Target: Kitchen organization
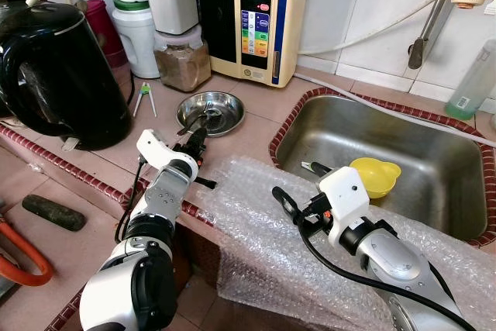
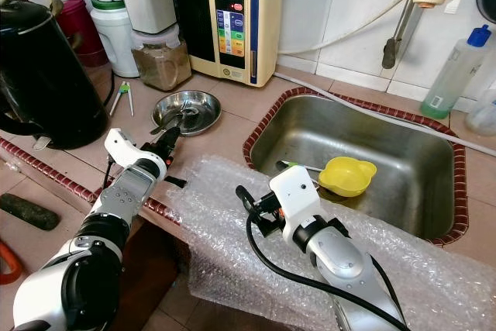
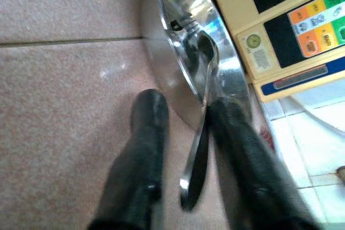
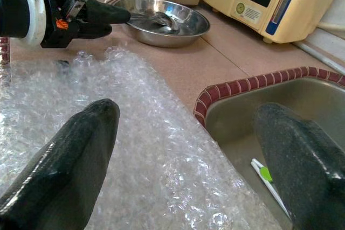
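The steel bowl's side surrounds the metal spoon's head, so next my left gripper needs to grab the spoon by the handle end jutting past the steel bowl's rim (image 3: pixel 196 168).
A shallow steel bowl (image 1: pixel 225 106) sits on the tiled counter in front of the water machine, with a metal spoon (image 3: pixel 200 133) lying in it. The spoon's handle sticks out over the rim. My left gripper (image 1: pixel 191 142) is low at the bowl's near edge and open, one finger on each side of that handle. A gap still shows beside the left finger (image 3: pixel 146 133). My right gripper (image 1: pixel 291 207) hovers open, fingers wide apart, over a sheet of bubble wrap (image 1: pixel 256 253) draped on the counter's front edge.
A black kettle (image 1: pixel 58 75) stands at the left. At the back are a jar of brown powder (image 1: pixel 182 63) and a cream water machine (image 1: pixel 260 17). The steel sink (image 1: pixel 403 129) at the right holds a yellow scoop (image 1: pixel 374 174) and a green-tipped tool (image 1: pixel 314 167).
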You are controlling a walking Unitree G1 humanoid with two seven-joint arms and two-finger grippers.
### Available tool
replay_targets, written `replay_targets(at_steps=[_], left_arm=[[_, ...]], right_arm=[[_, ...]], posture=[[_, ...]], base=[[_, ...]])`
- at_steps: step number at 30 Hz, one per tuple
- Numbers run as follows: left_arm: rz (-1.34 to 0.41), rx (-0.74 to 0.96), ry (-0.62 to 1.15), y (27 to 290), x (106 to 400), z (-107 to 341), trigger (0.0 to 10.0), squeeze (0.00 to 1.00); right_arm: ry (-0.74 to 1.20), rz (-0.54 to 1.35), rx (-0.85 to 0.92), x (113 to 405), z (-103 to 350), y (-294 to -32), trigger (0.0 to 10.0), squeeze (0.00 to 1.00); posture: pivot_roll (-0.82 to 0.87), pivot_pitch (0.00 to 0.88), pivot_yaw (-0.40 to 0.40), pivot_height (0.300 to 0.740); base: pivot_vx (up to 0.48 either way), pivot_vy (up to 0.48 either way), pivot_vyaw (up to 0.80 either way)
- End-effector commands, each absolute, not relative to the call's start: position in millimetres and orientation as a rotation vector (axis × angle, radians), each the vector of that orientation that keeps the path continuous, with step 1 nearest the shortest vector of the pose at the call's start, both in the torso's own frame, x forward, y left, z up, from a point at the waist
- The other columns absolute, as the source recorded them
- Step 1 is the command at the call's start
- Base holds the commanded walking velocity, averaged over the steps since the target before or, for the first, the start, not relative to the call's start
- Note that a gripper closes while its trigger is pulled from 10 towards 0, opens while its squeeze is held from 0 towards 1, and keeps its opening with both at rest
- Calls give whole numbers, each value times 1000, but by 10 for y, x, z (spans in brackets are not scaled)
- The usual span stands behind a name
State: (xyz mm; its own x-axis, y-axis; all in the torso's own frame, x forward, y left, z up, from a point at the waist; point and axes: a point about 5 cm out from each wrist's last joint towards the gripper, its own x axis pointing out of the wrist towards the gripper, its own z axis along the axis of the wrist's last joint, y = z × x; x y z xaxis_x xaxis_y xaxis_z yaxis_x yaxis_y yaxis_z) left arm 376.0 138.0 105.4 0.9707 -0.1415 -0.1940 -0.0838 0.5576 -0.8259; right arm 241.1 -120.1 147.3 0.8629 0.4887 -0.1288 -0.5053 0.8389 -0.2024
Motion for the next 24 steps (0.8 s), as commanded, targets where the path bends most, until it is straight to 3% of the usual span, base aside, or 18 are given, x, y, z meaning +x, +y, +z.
replay_targets(at_steps=[1, 10, 24], left_arm=[[-46, -977, 244, 1395, 3756, 1068, 0, 0], [-68, -979, 212, 1387, 3756, 1111, 0, 0], [-252, -824, 123, 1205, 3707, 1257, 0, 0]], right_arm=[[68, 527, -239, 2423, 1487, -1215, 10000, 0], [69, 525, -242, 2421, 1487, -1228, 10000, 0], [62, 515, -243, 2443, 1492, -1222, 10000, 0]], posture=[[-177, 3, 61, 740], [-177, 2, 58, 740], [-174, 0, 62, 740]], base=[[0, 0, 0], [0, 0, 0], [0, 0, 0]])
